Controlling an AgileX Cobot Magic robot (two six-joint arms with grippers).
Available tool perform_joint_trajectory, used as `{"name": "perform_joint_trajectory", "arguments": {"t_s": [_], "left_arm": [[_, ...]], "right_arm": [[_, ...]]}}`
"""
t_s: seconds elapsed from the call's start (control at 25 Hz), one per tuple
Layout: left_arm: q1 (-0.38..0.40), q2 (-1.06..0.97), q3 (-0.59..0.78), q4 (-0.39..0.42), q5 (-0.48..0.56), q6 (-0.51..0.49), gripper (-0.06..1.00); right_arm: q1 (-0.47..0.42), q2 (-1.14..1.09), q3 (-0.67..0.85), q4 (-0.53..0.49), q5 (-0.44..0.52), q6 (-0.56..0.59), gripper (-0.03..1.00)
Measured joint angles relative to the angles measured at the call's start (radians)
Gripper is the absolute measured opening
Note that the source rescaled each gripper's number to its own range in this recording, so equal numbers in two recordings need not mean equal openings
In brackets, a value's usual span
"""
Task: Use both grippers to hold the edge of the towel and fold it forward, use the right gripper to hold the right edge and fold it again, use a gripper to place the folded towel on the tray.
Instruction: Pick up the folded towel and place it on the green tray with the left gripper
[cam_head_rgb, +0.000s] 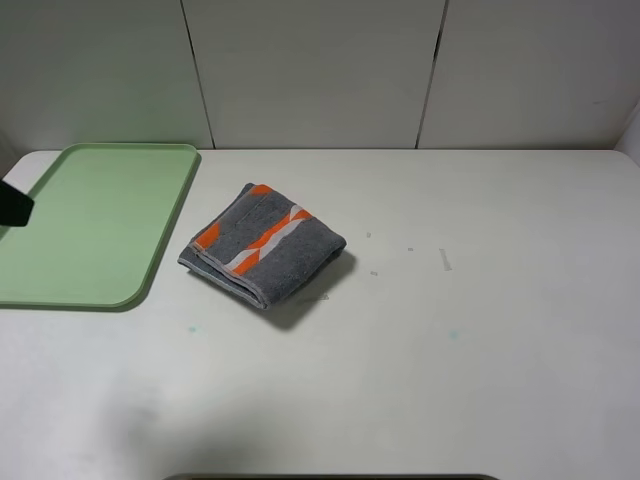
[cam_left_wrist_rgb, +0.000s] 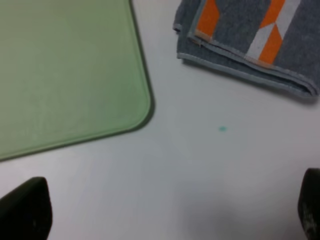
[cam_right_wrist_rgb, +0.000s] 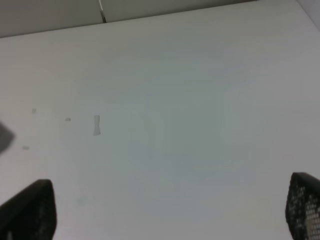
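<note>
I will next grab the folded towel with my left gripper by its edge alongside the stripes, to put it on the tray (cam_head_rgb: 90, 220).
The grey towel (cam_head_rgb: 265, 245) with orange and white stripes lies folded into a small thick packet on the white table, just right of the light green tray (cam_head_rgb: 90, 220). The tray holds nothing. In the left wrist view the towel (cam_left_wrist_rgb: 250, 45) and the tray's corner (cam_left_wrist_rgb: 75, 70) lie ahead of my left gripper (cam_left_wrist_rgb: 167, 210), which is open, empty and apart from both. My right gripper (cam_right_wrist_rgb: 165, 207) is open and empty over bare table, with no towel between its fingers. Neither gripper's fingers show in the exterior high view.
A dark part of the left arm (cam_head_rgb: 15, 205) shows at the left edge, over the tray. White wall panels stand behind the table. Small marks dot the tabletop (cam_head_rgb: 445, 258) right of the towel, and a tiny teal spot (cam_left_wrist_rgb: 222, 129) lies near the tray's corner.
</note>
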Motion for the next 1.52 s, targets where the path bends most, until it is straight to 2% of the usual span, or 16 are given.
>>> {"name": "perform_joint_trajectory", "arguments": {"t_s": [0.2, 0.4, 0.64, 1.0, 1.2, 1.52], "left_arm": [[0.0, 0.229, -0.089, -0.082, -0.054, 0.108, 1.0], [-0.003, 0.447, -0.186, -0.13, -0.087, 0.167, 1.0], [-0.044, 0.682, -0.301, -0.133, -0.148, 0.2, 1.0], [-0.145, 0.99, -0.434, -0.136, -0.206, 0.281, 1.0], [-0.198, 1.094, -0.483, -0.136, -0.243, 0.295, 1.0], [-0.233, 1.183, -0.495, -0.137, -0.317, 0.316, 1.0]], "right_arm": [[0.0, 0.0, 0.0, 0.0, 0.0, 0.0, 1.0], [0.0, 0.0, 0.0, 0.0, 0.0, 0.0, 1.0], [0.0, 0.0, 0.0, 0.0, 0.0, 0.0, 1.0], [0.0, 0.0, 0.0, 0.0, 0.0, 0.0, 1.0], [0.0, 0.0, 0.0, 0.0, 0.0, 0.0, 1.0], [0.0, 0.0, 0.0, 0.0, 0.0, 0.0, 1.0]]}}
